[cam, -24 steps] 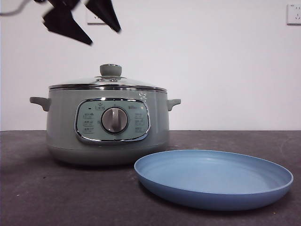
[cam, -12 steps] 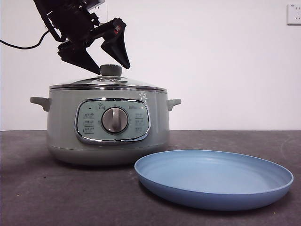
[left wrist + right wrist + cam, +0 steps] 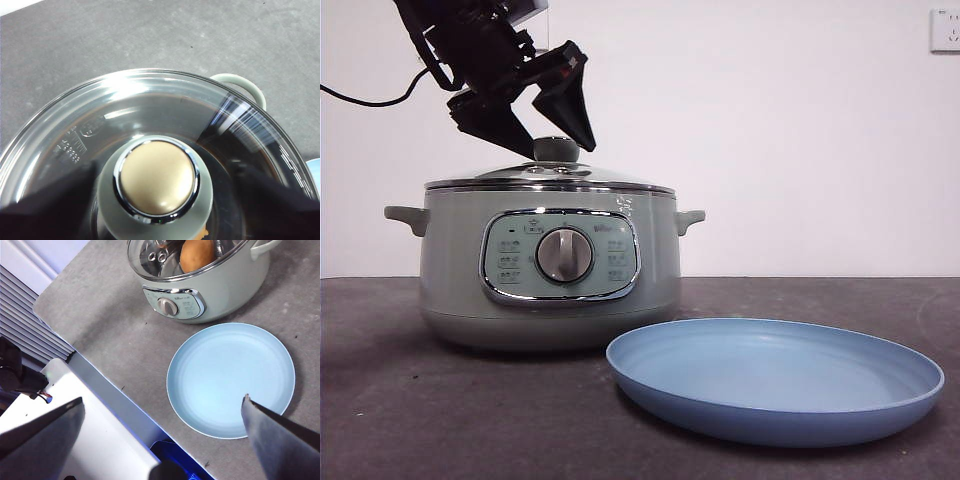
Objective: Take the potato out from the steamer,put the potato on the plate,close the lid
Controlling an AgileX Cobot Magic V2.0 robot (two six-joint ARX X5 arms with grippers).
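Note:
The glass lid is wider than the open fingers of my left gripper, so my left gripper will grab the lid by its narrow round knob next.
The sage-green steamer (image 3: 550,270) stands left of centre with its glass lid (image 3: 520,172) seated on it. My left gripper (image 3: 557,146) is open, one jaw on each side of the lid's knob (image 3: 555,150), not closed on it. The left wrist view shows the knob (image 3: 156,180) between the two jaws of the left gripper (image 3: 160,176). The potato (image 3: 197,255) lies inside the steamer (image 3: 215,290), seen through the lid in the right wrist view. The light-blue plate (image 3: 775,375) lies empty to the front right. My right gripper (image 3: 162,400) is open, high above the plate (image 3: 231,380).
The table is dark grey (image 3: 420,400). A black cable (image 3: 360,100) trails from the left arm. A wall socket (image 3: 945,30) is at the top right. A white base and the table's front edge (image 3: 100,405) show in the right wrist view.
My left gripper has come down from the top left to the lid's knob, jaws open around it. The lid, steamer and plate have not moved.

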